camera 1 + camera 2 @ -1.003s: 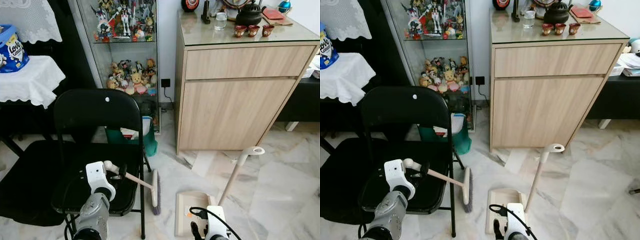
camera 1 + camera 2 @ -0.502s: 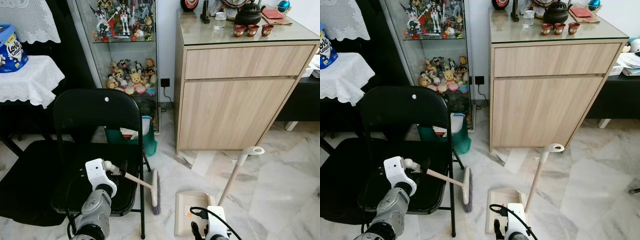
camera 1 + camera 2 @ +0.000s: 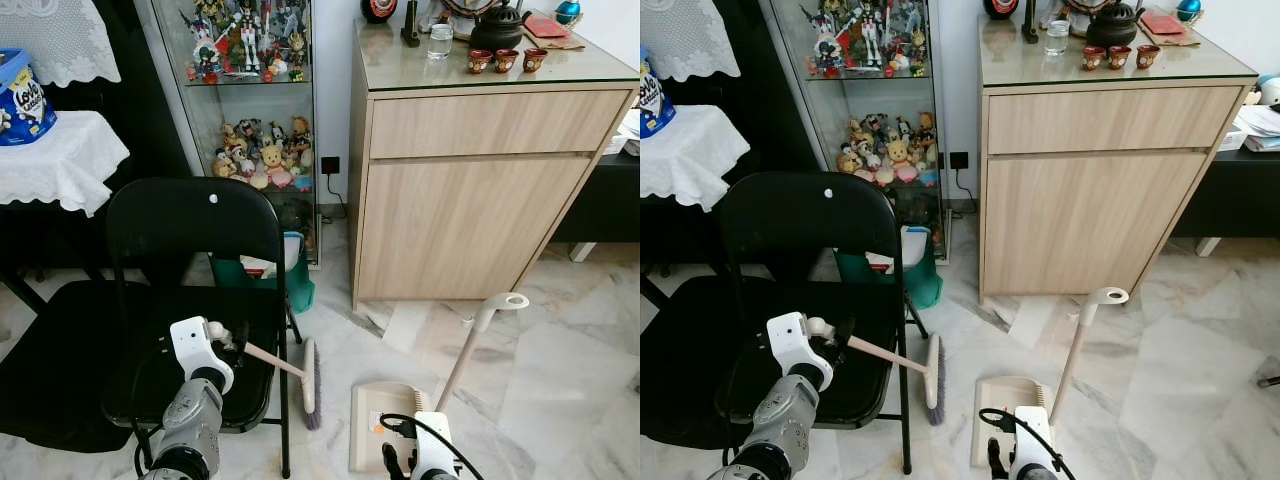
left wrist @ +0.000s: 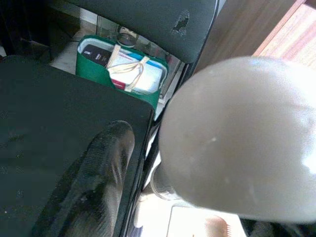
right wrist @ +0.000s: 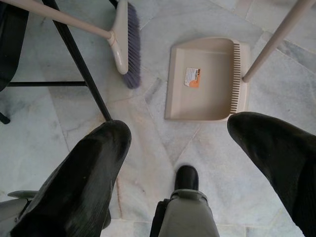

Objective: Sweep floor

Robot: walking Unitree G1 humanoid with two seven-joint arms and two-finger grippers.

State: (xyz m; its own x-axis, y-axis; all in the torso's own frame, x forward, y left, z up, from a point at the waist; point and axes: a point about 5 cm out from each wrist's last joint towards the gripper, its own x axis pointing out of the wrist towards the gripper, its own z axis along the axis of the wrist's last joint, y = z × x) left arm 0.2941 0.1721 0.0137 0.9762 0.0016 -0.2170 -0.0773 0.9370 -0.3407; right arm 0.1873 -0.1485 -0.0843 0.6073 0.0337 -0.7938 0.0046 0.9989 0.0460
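Observation:
The dustpan's broad tray lies flat on the floor. So my right gripper grabs the dustpan by the slim neck below its looped grip next.
A broom with a cream handle and a purple-bristled head leans over the chair's side edge, its head on the marble floor. My left gripper is open at the handle's rounded top end above the chair seat; one black finger lies beside it. To the broom's right a beige dustpan lies flat on the floor, and its long handle rises up to the right. Low in front of the pan, my right gripper hangs open over the floor, holding nothing.
A black folding chair stands at the left; one leg is close to the broom head. Behind are a glass cabinet of figurines, a green bin and a wooden sideboard. A white-clothed table stands far left.

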